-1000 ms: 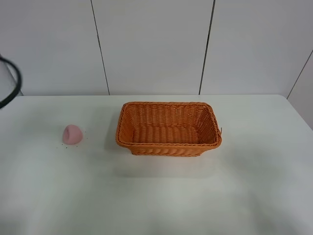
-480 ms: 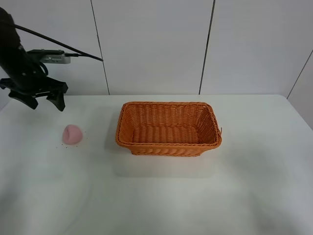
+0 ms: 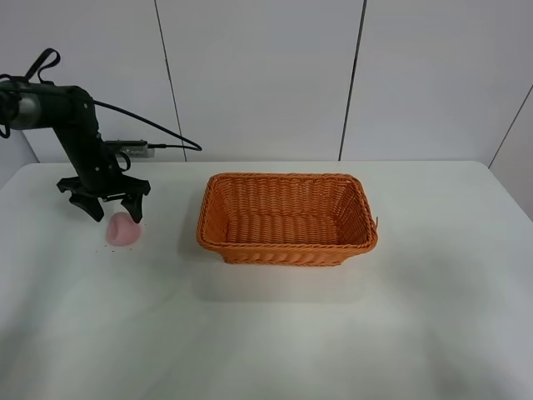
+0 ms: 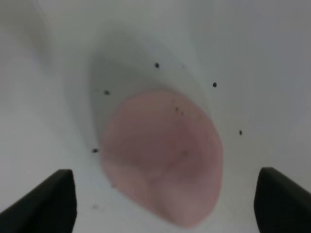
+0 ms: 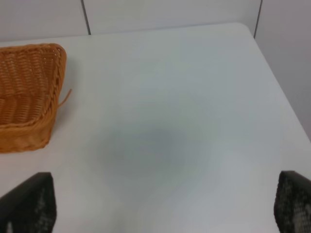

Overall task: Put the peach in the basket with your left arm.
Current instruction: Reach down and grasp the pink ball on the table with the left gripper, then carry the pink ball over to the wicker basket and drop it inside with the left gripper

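Note:
The left gripper grabs the pale pink peach by its tapered end (image 4: 187, 206) next, to put the peach in the orange wicker basket.
The pale pink peach (image 3: 123, 229) lies on the white table, left of the orange wicker basket (image 3: 287, 247). My left gripper (image 3: 112, 208) is open, just above and slightly behind the peach, with its black fingers spread on either side. In the left wrist view the peach (image 4: 163, 155) fills the middle, between the two fingertips (image 4: 48, 199) of the open gripper (image 4: 165, 206). The basket holds nothing. My right gripper (image 5: 160, 208) is open over bare table, to the right of the basket (image 5: 26, 92), and is out of the exterior high view.
The white table (image 3: 333, 333) ends at a white panelled wall behind. A black cable (image 3: 162, 133) trails from the left arm along the wall. Small dark specks (image 4: 156, 64) lie around the peach.
The left arm has come in from the far left and dropped down and right, from beside the wall to just over the peach. Peach and basket have not moved.

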{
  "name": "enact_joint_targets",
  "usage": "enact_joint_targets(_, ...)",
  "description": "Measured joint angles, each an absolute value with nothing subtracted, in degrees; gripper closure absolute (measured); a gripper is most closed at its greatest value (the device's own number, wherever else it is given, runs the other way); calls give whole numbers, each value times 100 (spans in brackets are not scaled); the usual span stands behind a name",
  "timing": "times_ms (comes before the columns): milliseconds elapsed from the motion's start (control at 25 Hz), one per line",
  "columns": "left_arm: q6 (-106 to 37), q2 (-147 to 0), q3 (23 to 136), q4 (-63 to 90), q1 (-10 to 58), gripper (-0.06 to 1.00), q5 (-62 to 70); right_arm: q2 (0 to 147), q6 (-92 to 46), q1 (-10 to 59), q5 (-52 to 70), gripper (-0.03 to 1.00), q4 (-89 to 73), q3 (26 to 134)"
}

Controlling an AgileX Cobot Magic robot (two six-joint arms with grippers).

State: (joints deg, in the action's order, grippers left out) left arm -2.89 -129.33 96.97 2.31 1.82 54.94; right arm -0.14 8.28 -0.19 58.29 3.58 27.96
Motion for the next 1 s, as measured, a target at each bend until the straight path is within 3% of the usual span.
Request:
enact_joint_targets(360, -378, -13191, 9692, 411, 182, 12, 5220, -14, 828, -19, 5829, 27, 358, 2796)
enact_joint_targets(440, -372, -13198, 9692, 399, 182, 27, 5220, -14, 828, -19, 5829, 27, 358, 2796)
enact_joint_targets(560, -378, -13198, 9692, 366, 182, 66, 5256, -14, 828, -19, 5829, 27, 358, 2796)
enact_joint_targets(600, -378, -13192, 9711, 319, 182, 74, 5304, -14, 828, -19, 5829, 27, 358, 2796)
enact_joint_targets(680, -372, -13176, 9844, 264, 182, 81, 5483, -14, 828, -19, 5829, 27, 358, 2796)
enact_joint_targets(1000, -348, -12796, 11449, 232, 182, 82, 6696, -14, 828, -19, 5829, 27, 358, 2796)
